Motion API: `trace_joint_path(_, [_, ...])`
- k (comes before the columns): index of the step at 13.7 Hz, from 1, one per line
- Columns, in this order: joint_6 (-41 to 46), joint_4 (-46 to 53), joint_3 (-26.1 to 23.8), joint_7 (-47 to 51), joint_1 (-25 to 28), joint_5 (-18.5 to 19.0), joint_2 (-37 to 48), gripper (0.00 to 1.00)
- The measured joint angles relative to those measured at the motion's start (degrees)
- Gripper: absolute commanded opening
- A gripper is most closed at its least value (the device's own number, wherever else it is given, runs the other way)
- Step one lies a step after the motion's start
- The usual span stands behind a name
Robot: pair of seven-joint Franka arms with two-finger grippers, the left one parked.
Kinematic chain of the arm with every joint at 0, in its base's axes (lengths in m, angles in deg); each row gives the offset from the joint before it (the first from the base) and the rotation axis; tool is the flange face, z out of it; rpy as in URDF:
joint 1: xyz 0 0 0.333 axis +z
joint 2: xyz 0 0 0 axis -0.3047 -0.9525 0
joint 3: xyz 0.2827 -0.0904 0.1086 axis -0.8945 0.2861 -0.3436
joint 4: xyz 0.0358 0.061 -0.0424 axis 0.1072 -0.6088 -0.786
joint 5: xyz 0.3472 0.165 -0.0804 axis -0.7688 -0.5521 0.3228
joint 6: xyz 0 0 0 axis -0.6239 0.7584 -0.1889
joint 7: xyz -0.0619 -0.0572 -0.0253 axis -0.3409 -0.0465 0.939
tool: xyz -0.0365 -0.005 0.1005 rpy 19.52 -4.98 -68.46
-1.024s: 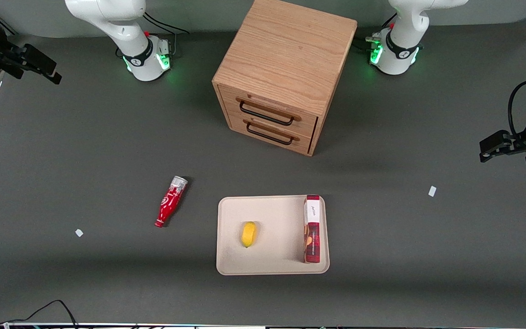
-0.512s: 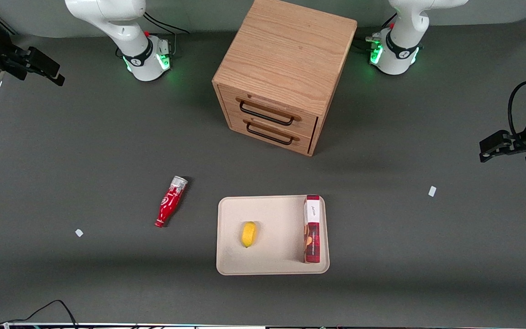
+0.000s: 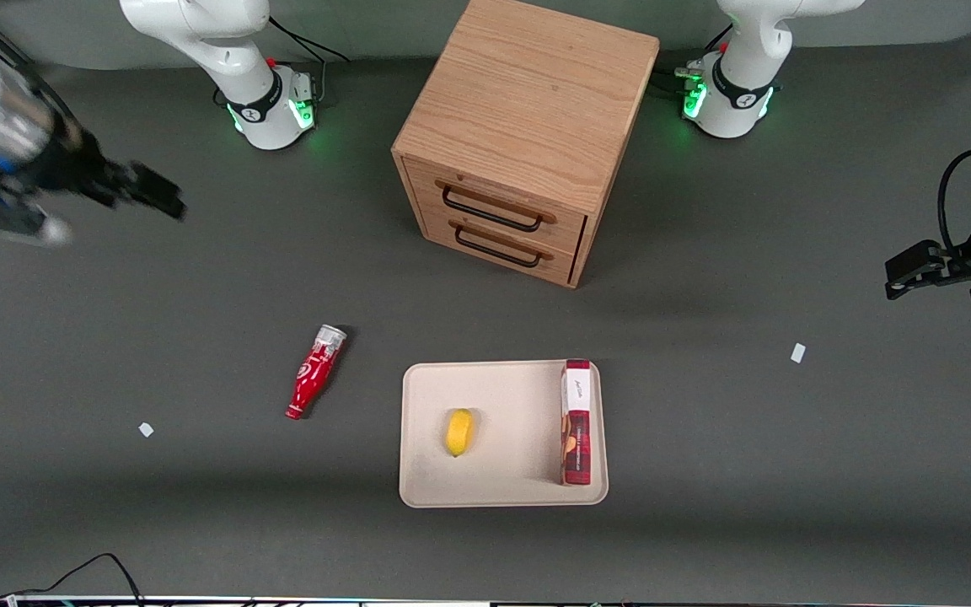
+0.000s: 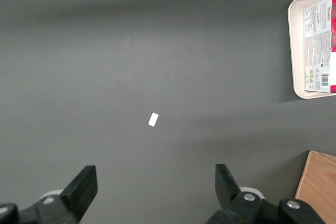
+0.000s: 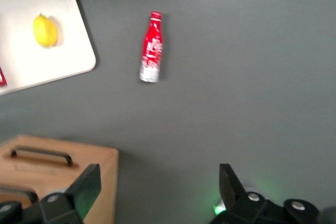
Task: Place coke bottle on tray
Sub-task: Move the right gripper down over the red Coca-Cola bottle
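Note:
My gripper grabs the coke bottle by its body beside the silver end (image 3: 320,358) next, to place the bottle on the tray (image 3: 502,493).
The coke bottle (image 3: 315,372) is a slim red bottle with white script. It lies on its side on the dark table, cap end nearer the front camera, beside the tray toward the working arm's end. It also shows in the right wrist view (image 5: 151,47). The cream tray (image 3: 502,493) holds a lemon and a red-and-white box; its corner shows in the right wrist view (image 5: 79,51). My gripper (image 3: 161,196) hangs open and empty high above the table, farther from the front camera than the bottle and well apart from it. Its open midpoint shows in the wrist view (image 5: 160,192).
A wooden two-drawer cabinet (image 3: 528,135) stands farther from the front camera than the tray, drawers shut. A lemon (image 3: 458,432) and a red-and-white box (image 3: 576,421) lie on the tray. Small white scraps (image 3: 146,430) (image 3: 798,352) lie on the table. A black cable (image 3: 89,569) runs along the near edge.
My gripper has swung in from the table's edge toward the middle and nearer the front camera, now blurred with motion. The bottle, tray and cabinet have not moved.

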Motion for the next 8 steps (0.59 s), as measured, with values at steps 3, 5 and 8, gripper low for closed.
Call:
trace_joint_path(3, [-10.66, -3.54, -2.18, 9.57, 0.67, 0.14, -11.19, 1.00])
trace_joint_path(5, [-19.15, -8.17, -2.51, 14.85, 1.30, 2.60, -17.39, 1.00])
trace_joint_path(8, [-33.63, -16.02, -2.97, 21.34, 1.45, 9.12, -24.08, 1.00])
